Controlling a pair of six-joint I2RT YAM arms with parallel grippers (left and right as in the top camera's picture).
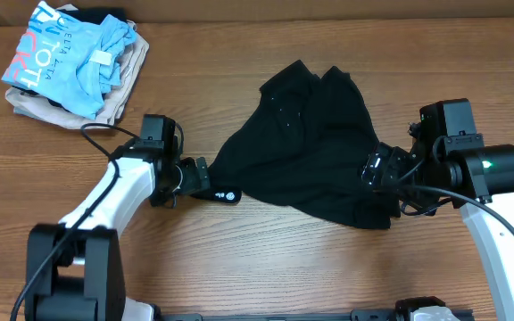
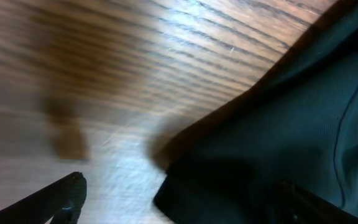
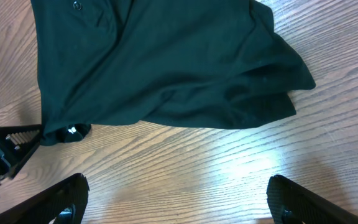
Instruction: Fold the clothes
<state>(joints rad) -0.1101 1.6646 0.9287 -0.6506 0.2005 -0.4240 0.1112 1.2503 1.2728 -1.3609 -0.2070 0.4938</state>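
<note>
My left gripper grabs the shirt's corner beside the small white logo next, to lift and spread the black shirt for folding.
The black shirt lies crumpled in the middle of the table. Its small white logo shows at the lower left corner. My left gripper is open at that corner. In the left wrist view the fabric edge lies between the spread fingers, one finger over bare wood. My right gripper is at the shirt's right edge. In the right wrist view it is wide open over bare wood, with the shirt just ahead of it.
A pile with a light blue lettered shirt on a beige garment lies at the back left corner. The wooden table shows bare wood in front of the shirt. The left gripper's tip shows in the right wrist view.
</note>
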